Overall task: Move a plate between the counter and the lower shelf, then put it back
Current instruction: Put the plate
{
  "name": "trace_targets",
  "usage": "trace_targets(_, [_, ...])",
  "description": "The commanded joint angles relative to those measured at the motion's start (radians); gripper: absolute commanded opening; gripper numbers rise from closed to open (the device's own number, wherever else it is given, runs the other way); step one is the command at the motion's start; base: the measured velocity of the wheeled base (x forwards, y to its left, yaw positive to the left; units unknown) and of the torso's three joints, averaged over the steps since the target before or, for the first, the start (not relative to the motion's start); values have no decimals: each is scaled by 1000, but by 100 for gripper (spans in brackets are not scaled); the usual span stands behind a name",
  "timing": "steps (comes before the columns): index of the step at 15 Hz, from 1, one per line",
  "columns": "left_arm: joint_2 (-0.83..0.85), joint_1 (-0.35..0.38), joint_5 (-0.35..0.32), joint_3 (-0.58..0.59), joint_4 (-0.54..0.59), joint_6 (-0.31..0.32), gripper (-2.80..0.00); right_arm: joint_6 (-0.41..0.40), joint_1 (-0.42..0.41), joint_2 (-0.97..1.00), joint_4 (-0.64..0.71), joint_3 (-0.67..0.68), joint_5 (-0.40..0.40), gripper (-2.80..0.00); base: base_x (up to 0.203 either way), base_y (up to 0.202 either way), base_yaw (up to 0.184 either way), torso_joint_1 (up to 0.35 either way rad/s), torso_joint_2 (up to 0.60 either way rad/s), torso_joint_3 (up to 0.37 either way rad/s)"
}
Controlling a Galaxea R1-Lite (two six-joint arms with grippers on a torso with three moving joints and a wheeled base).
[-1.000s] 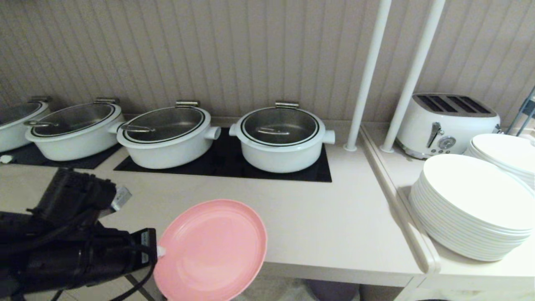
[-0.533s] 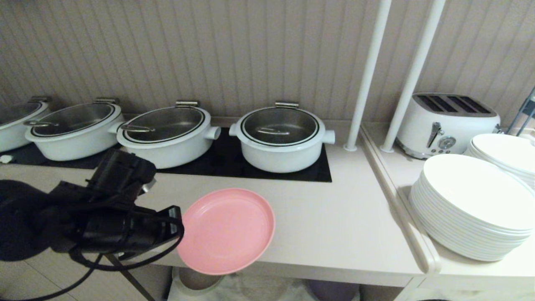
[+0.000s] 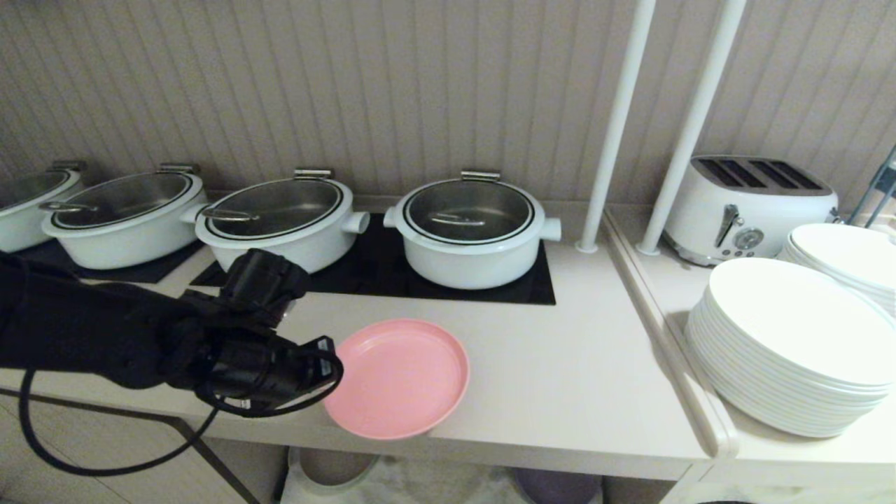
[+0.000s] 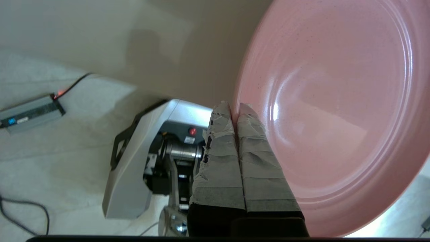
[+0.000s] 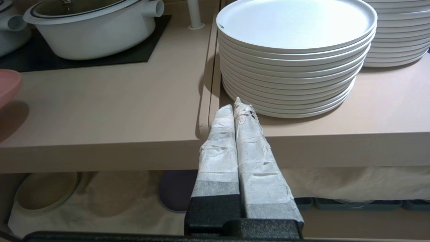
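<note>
I should move the plate about 6 cm farther onto the counter and about 5 cm down with my left gripper before I release it, because the pink plate's near edge sticks out past the counter's front edge.
My left gripper is shut on the near left rim of the pink plate. The plate is held nearly level just above the counter near its front edge, with a shadow under it in the right wrist view. In the left wrist view the taped fingers pinch the plate's rim. The plate's edge also shows in the right wrist view. My right gripper is shut and empty, parked low before the counter's front edge. The lower shelf with its white cloth lies below the counter.
Several white pots with glass lids stand on black hob panels at the back. Two white poles rise at the right. A toaster and stacks of white plates fill the side top. A beige plate and a purple plate lie on the shelf.
My left arm has carried the pink plate down and to the right, from the counter's front edge to over the counter, and the plate has levelled out. The right arm has not moved.
</note>
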Motion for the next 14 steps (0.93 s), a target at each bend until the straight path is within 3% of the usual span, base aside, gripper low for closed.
trace_targets(1, [61,0,3,-7,-40,-3,-280,0,0,0,0,0,0,-280,0,0,0,0,0,0])
trace_targets(9, [169,0,41,-10,-159,2,-280,0,0,0,0,0,0,-280,0,0,0,0,0,0])
trace_targets(14, [210,0,43,-31,-167,0,-280,0,0,0,0,0,0,-280,0,0,0,0,0,0])
